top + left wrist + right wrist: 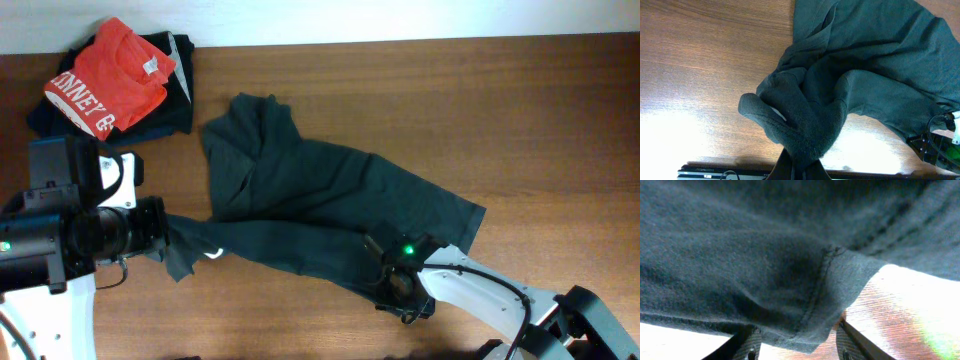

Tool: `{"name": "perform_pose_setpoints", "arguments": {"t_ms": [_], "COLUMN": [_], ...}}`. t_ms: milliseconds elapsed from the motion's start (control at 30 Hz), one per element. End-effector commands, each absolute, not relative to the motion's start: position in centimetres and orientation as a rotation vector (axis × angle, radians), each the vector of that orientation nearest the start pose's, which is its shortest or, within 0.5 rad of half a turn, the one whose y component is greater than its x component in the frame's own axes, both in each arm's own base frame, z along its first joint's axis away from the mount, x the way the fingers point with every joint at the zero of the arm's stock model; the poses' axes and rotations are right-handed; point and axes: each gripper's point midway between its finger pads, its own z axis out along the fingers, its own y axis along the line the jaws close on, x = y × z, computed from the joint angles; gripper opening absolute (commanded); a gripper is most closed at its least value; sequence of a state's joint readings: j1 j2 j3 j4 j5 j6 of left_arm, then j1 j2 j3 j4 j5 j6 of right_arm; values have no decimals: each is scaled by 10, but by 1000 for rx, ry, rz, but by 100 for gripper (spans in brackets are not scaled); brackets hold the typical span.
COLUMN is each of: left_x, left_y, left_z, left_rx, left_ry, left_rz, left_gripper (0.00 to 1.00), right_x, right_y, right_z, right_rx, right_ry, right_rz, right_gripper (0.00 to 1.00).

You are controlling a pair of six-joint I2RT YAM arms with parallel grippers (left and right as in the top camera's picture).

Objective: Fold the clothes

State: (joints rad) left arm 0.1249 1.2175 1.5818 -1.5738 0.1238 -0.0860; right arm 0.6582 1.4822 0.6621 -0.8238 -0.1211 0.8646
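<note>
The T-shirt's stitched hem corner lies between my right gripper's open fingers and closing would catch it, so my right gripper closes on the hem corner next.
The charcoal T-shirt lies crumpled across the middle of the wooden table, and its lettering does not show. My left gripper is shut on a bunched corner at the shirt's front left. In the left wrist view the fabric balloons out of the closed jaws. My right gripper is at the shirt's front hem, right of centre. In the right wrist view its fingers stand partly apart, with a stitched hem corner of the shirt hanging between them.
A red shirt with white lettering lies on dark folded garments at the back left corner. Bare wood lies to the right of and behind the T-shirt. The right arm's white link runs along the front edge.
</note>
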Motion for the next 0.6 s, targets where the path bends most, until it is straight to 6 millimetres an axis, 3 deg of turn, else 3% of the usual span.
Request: {"name": "perform_pose_setpoints", "arguments": {"t_ms": [0, 33, 167, 267, 400, 567], "left_x": [223, 223, 223, 224, 225, 224], "left_y": [6, 6, 6, 6, 7, 6], "left_z": [277, 277, 277, 278, 275, 251], "left_rx": [-255, -255, -256, -255, -256, -267], "left_ry": [2753, 2753, 2753, 2748, 2751, 2806], "left_rz": [-174, -174, -169, -168, -169, -175], "left_gripper": [1, 0, 0, 0, 1, 0], "right_x": [135, 136, 134, 133, 121, 98], "right_y": [133, 134, 131, 125, 116, 98], "right_z": [-11, -11, -2, 38, 110, 157], "right_rx": [356, 363, 397, 343, 244, 227], "right_ry": [3255, 3250, 3265, 3284, 3222, 3119], "right_rz": [62, 74, 45, 33, 126, 251], "right_gripper": [36, 4, 4, 4, 4, 4]}}
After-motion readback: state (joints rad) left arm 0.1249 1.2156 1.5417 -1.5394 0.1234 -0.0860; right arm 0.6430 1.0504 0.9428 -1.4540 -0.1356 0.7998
